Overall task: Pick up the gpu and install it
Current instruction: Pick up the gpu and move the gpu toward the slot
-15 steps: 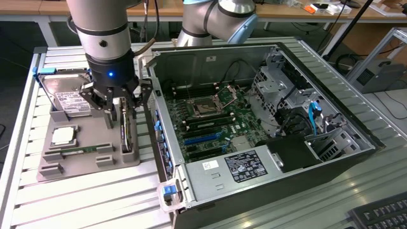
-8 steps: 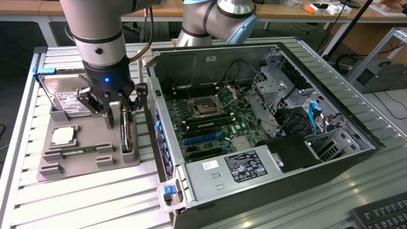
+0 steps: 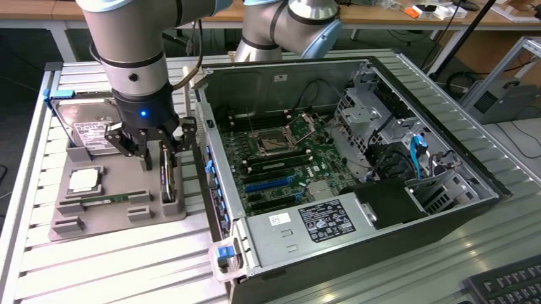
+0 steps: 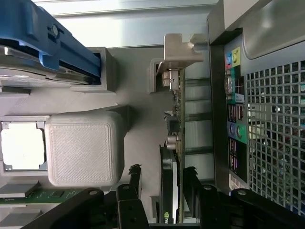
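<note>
My gripper closes on the GPU now, since the gripper's fingers reach down beside the black cooler (image 4: 167, 186) and the green board (image 4: 181, 143) in the wrist view.
The gpu (image 3: 167, 180) stands on edge in a slot at the side of the grey holder (image 3: 110, 221) nearest the computer case. In the wrist view the gpu (image 4: 175, 119) shows edge-on: a green board, a black cooler and a silver bracket at its far end. My gripper (image 3: 161, 155) hangs right over it, open. In the wrist view the gripper (image 4: 163, 179) has one black finger (image 4: 135, 177) on the cooler side and the other on the board side, each with a small gap to the card.
The holder also carries a silver hard drive (image 3: 89, 126) with a blue bracket, a processor (image 3: 85, 180) and a memory stick (image 3: 106, 201). The open computer case (image 3: 448, 190) lies close at the exterior view's right, motherboard (image 3: 287, 164) exposed. A keyboard (image 3: 507, 285) sits at the lower right.
</note>
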Robot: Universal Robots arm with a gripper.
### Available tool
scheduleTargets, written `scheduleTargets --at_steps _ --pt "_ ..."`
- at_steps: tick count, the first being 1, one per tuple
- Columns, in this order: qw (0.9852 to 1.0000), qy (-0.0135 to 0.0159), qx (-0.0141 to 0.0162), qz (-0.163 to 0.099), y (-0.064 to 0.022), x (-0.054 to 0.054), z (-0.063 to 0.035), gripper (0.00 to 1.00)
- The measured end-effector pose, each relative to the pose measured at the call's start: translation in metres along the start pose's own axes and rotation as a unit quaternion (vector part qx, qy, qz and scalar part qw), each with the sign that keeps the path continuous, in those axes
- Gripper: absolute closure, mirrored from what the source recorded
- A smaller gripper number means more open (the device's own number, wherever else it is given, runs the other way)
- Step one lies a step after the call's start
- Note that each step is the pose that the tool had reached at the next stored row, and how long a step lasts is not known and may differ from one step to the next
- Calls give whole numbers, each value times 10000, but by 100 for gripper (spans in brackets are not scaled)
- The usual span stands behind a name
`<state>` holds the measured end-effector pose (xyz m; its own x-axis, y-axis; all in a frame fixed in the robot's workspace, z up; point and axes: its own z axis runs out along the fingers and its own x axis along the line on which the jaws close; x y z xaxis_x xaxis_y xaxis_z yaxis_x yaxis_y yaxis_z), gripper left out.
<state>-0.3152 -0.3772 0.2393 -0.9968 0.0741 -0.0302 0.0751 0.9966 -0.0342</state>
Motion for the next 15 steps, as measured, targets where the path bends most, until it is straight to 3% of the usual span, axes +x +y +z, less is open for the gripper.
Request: scheduleTargets --at_steps 6,9,15 --pt "10000 -1 0 0 0 0 1 53" --pt "10000 -1 -1 0 0 -1 1 72" --pt "10000 -1 -1 0 0 0 1 73"
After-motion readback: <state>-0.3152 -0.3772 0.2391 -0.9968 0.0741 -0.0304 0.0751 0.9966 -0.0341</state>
